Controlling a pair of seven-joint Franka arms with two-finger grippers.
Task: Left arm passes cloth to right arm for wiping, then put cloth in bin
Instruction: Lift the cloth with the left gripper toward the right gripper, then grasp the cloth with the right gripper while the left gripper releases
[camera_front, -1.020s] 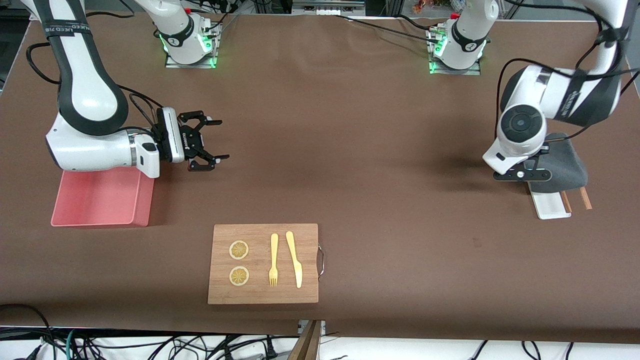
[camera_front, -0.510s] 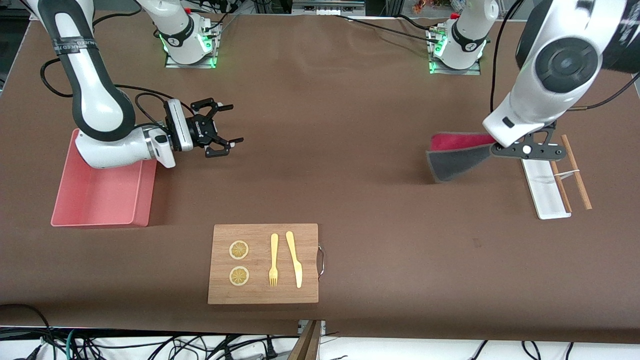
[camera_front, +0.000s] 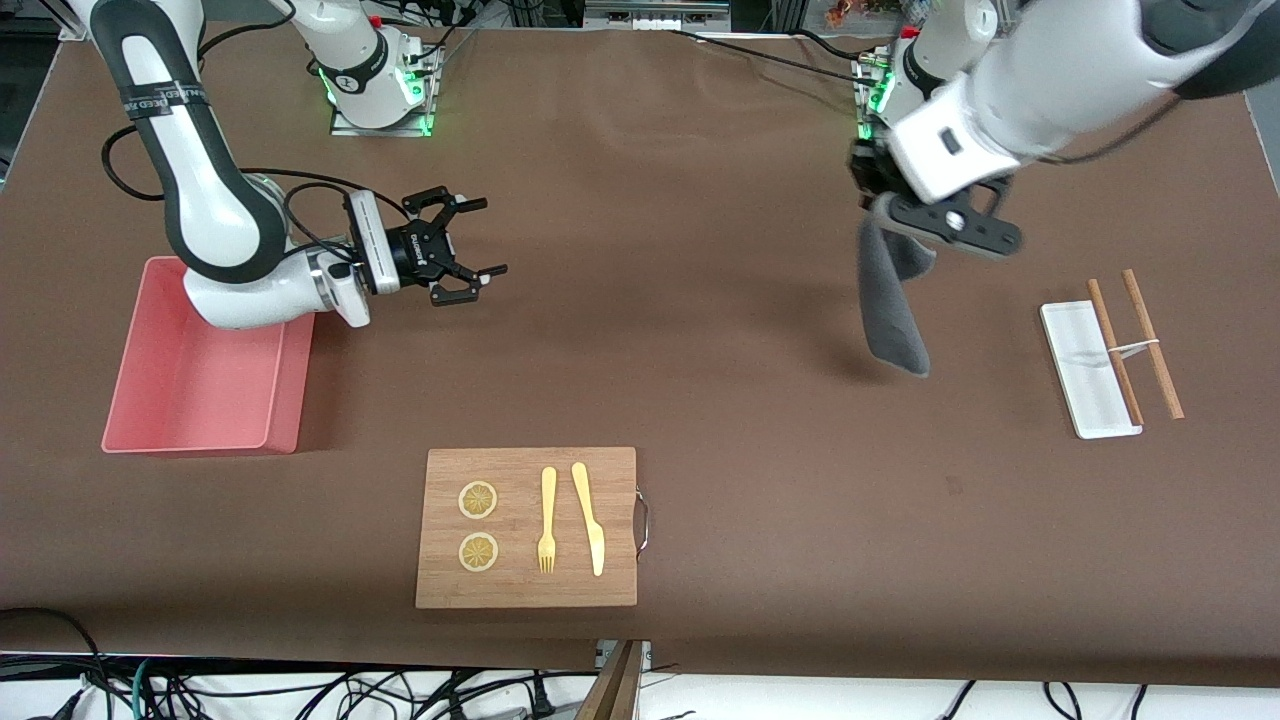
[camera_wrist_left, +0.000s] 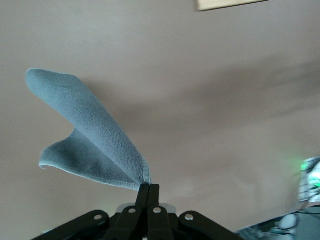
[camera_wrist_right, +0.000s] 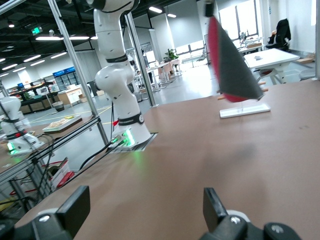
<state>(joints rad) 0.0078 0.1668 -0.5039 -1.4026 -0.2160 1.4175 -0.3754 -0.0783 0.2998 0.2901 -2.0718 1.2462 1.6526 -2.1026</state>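
Note:
I will next grab the cloth by its loose drooping end (camera_front: 900, 347) with my right gripper. Then it can take over the cloth for wiping and for the pink bin.
My left gripper (camera_front: 885, 212) hangs in the air over the table toward the left arm's end, shut on one corner of the cloth (camera_front: 890, 310). The cloth droops below it, dark grey side showing. In the left wrist view the fingers (camera_wrist_left: 149, 189) pinch the hemmed corner of the cloth (camera_wrist_left: 90, 145). My right gripper (camera_front: 485, 240) is open and empty, pointing sideways toward the left arm, just past the edge of the salmon-pink bin (camera_front: 285, 400). The right wrist view shows its open gripper (camera_wrist_right: 145, 212) and the distant cloth (camera_wrist_right: 230, 65), pink and grey.
A wooden cutting board (camera_front: 440, 590) with two lemon slices, a yellow fork and knife lies near the front edge. A small rack with a white base (camera_front: 1090, 400) and two wooden bars stands toward the left arm's end. Both arm bases stand along the back edge.
The left arm lifted the cloth off the rack's wooden bars and carried it up and toward the table's middle. The right gripper moved from beside the bin toward the middle, still open.

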